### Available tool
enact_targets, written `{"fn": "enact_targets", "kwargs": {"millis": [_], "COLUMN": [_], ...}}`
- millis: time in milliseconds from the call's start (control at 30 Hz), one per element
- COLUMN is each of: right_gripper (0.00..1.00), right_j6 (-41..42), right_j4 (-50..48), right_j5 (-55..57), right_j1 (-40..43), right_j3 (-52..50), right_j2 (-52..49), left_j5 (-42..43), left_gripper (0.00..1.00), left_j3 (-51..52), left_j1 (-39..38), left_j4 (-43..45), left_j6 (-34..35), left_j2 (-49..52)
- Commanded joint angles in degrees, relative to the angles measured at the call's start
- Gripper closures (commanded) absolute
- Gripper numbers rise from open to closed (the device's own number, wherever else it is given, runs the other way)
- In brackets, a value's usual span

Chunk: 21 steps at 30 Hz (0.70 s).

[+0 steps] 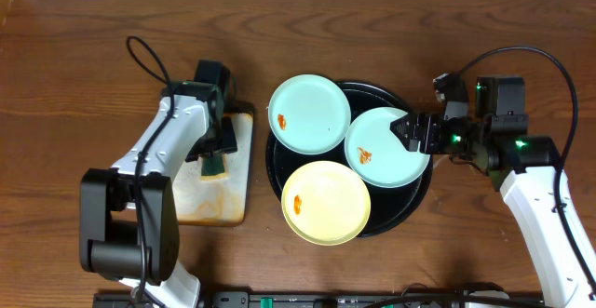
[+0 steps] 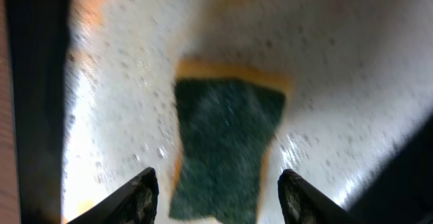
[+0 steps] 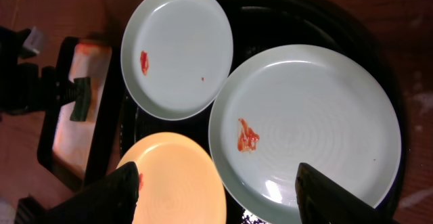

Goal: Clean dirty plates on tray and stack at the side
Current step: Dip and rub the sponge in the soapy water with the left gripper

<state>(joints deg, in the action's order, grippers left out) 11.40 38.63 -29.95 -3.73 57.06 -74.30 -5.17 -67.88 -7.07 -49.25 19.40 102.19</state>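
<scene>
The dirty plates need wiping, so my left gripper will grab the sponge (image 1: 213, 166) (image 2: 226, 146) across its green side next. The sponge's yellow side then faces away to wipe them.
Three plates lie on the round black tray (image 1: 421, 189): a pale blue plate (image 1: 309, 113) at the upper left, a second pale blue plate (image 1: 382, 154) on the right, and a pale yellow plate (image 1: 326, 202) in front. Each carries a small orange-red smear. My right gripper (image 1: 404, 131) hangs open over the right blue plate (image 3: 304, 126), with nothing between its fingers (image 3: 325, 193). My left gripper (image 1: 219, 145) is open and low over a green sponge (image 2: 226, 146). Its fingers (image 2: 143, 187) stand either side of the sponge with gaps showing.
The sponge (image 1: 216, 166) rests on a small white rectangular tray (image 1: 216, 196) with orange stains, left of the black tray. Bare wooden table surrounds both trays. Cables run back along both arms toward the near edge of the table.
</scene>
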Motion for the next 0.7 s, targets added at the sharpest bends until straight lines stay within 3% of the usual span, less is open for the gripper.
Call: {"fn": "enact_targets", "kwargs": {"millis": [0, 333, 667], "right_gripper": [0.27, 0.27, 0.28], "right_j6": [0.61, 0.63, 0.63], "right_j4": [0.00, 0.11, 0.17], "right_j5": [-0.28, -0.28, -0.31], "right_j1": [-0.50, -0.50, -0.50], "right_j3": [0.92, 0.92, 0.92], "right_j2": [0.26, 0.26, 0.26], "left_j5": [-0.81, -1.95, -1.27], "left_gripper": [0.43, 0.69, 0.70], "left_j3": [1.97, 6.75, 11.80], "left_j1": [0.13, 0.15, 0.13], "left_j4": [1.42, 7.65, 13.16], "left_j6": [-1.29, -1.79, -1.81], "left_j2": [0.02, 0.57, 0.57]}}
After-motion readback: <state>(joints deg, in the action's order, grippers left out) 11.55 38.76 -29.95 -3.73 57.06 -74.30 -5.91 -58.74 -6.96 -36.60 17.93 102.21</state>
